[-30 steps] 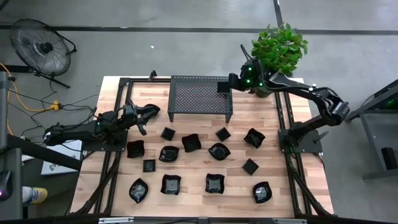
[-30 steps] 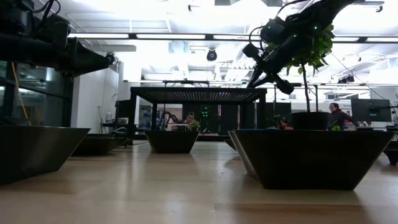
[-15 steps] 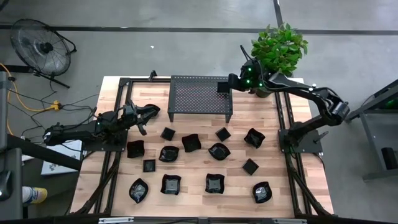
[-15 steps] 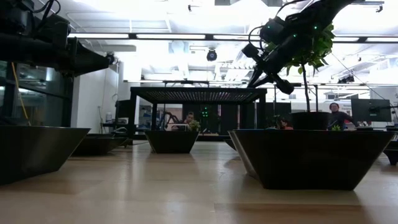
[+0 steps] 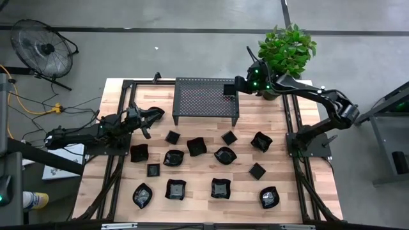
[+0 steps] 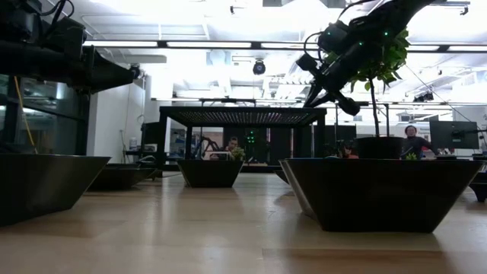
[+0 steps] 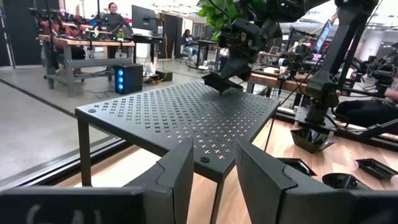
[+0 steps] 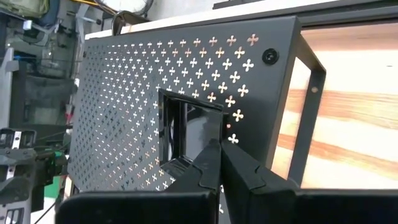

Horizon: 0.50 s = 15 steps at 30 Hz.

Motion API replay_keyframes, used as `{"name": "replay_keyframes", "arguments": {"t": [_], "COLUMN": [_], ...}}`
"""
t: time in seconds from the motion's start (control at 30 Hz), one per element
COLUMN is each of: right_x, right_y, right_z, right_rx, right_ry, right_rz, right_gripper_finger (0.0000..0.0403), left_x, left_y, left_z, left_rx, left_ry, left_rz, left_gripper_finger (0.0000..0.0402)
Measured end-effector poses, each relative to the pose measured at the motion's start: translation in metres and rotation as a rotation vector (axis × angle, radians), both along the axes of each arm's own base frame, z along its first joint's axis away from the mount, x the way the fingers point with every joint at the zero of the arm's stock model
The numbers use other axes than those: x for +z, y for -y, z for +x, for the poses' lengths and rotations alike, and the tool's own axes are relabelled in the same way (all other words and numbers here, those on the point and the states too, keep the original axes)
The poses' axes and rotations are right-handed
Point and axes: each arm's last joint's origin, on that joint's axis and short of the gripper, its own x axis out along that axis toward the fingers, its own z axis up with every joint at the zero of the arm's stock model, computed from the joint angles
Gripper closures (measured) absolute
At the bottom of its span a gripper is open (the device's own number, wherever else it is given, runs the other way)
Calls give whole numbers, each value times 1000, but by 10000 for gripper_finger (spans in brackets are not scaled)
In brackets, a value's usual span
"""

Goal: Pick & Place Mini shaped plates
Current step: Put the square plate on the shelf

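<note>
My right gripper opens next: the square black plate (image 5: 229,90) is held at a slight tilt right at the perforated rack top (image 5: 206,99), so the plate will settle flat there once released.
My right gripper (image 5: 231,87) is shut on the rim of a small square black plate (image 8: 186,134). It holds the plate at the back right corner of the black perforated rack (image 5: 204,99), at or just above the rack's top (image 7: 186,115). My left gripper (image 5: 148,121) hovers near the table's left side, facing the rack, open with nothing between its fingers (image 7: 180,171). Several more mini shaped plates lie on the wooden table in front of the rack, among them a wavy one (image 5: 195,146), a round one (image 5: 225,155) and a square one (image 5: 176,189).
A potted plant (image 5: 286,48) stands at the back right corner, behind the right arm. A floor fan (image 5: 45,48) sits off the table at the back left. In the low view, two plates (image 6: 380,190) loom close to the camera. People sit in the room beyond.
</note>
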Motion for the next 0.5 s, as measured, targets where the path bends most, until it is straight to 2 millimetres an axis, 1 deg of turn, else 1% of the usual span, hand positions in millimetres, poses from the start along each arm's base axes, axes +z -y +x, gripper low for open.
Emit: {"name": "replay_keyframes", "arguments": {"t": [0.5], "right_x": [-2], "right_y": [-4], "right_z": [2], "right_rx": [1], "right_ry": [-24], "right_rz": [5], "right_gripper_finger": [402], "left_x": [0], "left_y": [0], "left_z": [0], "left_rx": [0], "left_ry": [0], "left_rz": [0], "left_gripper_finger": [284]}}
